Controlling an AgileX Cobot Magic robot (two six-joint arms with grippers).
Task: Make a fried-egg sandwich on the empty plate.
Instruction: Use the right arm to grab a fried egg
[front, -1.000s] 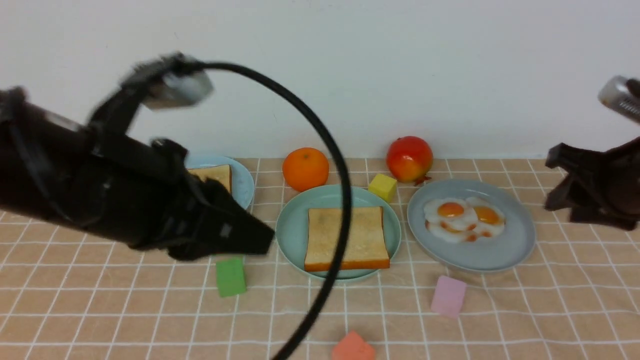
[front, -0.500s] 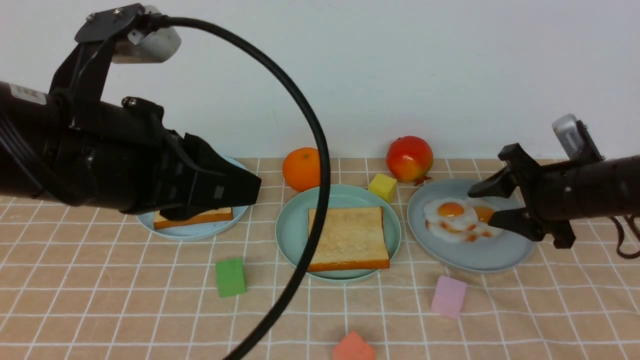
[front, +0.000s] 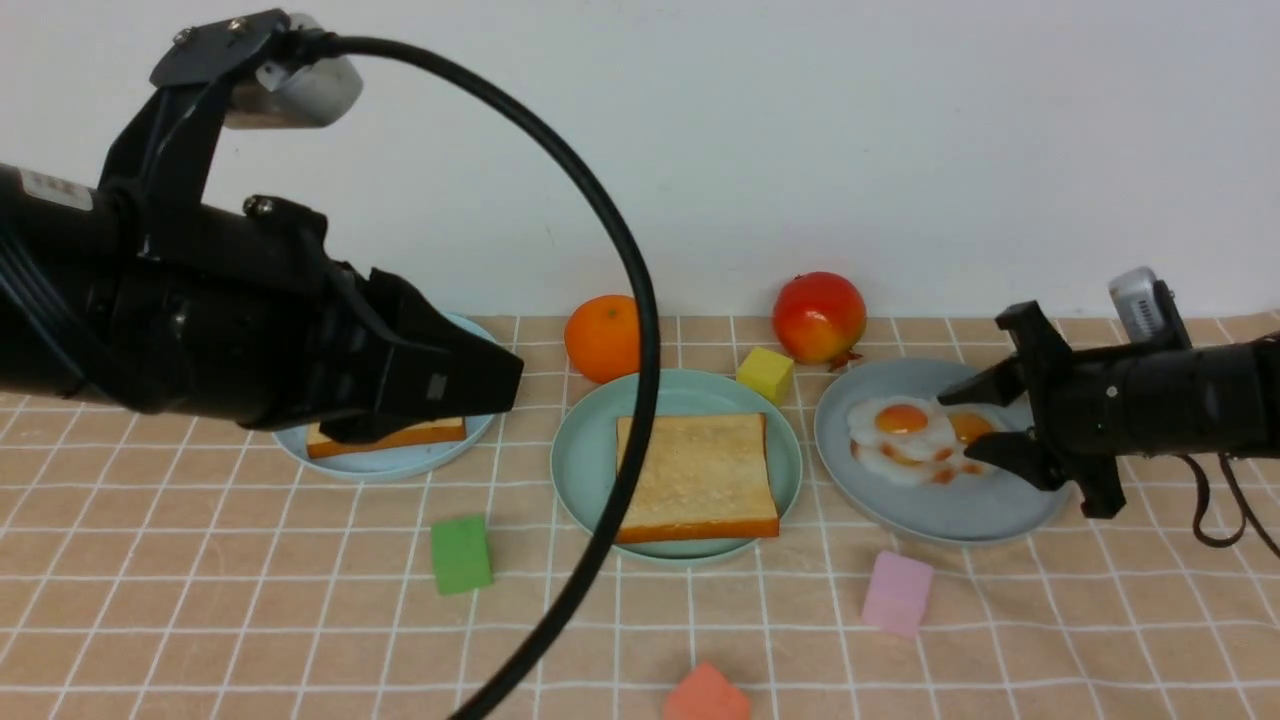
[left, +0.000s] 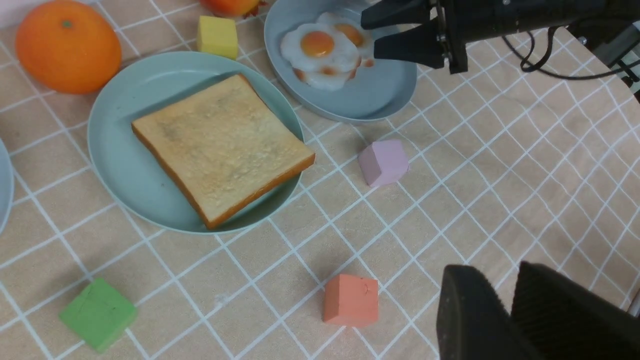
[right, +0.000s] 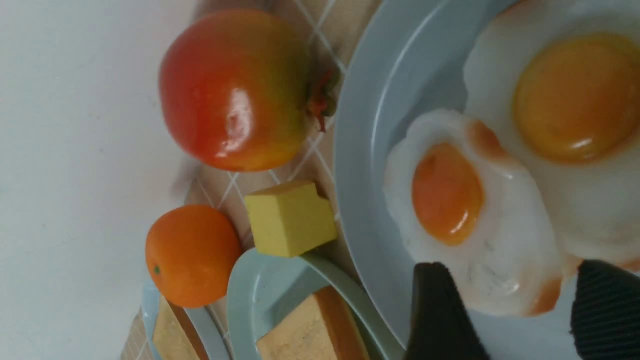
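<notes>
I will next pinch the egg by its thin white edge (right: 523, 294) with my right gripper, because the egg's yolk (right: 448, 194) bulges round in the middle.
A toast slice (front: 695, 475) (left: 220, 145) lies flat on the mint-green plate (front: 585, 450) (left: 115, 165) in the middle. A second toast slice (front: 400, 436) sits on the pale blue plate (front: 470, 430), partly hidden behind my left gripper (front: 515, 380) (left: 497, 272). That gripper hangs above the table, its fingers a narrow gap apart and holding nothing. Fried eggs (front: 905, 440) (left: 320, 50) (right: 450, 200) lie together on the grey-blue plate (front: 960, 510) (right: 370, 150). My right gripper (front: 955, 425) (right: 515, 270) is open at their right edge, its fingers on either side of the nearest egg's rim.
An orange (front: 600, 338) and a red fruit (front: 818, 316) stand by the back wall. Yellow (front: 766, 374), green (front: 461, 553), pink (front: 897, 592) and red-orange (front: 706, 695) blocks lie around the plates. The left arm's black cable (front: 640, 300) arcs in front of the middle plate.
The left arm drew back and up a little, leaving the toast on the pale blue plate still partly hidden. The right gripper came in from the right over the grey-blue plate and sank beside the eggs.
</notes>
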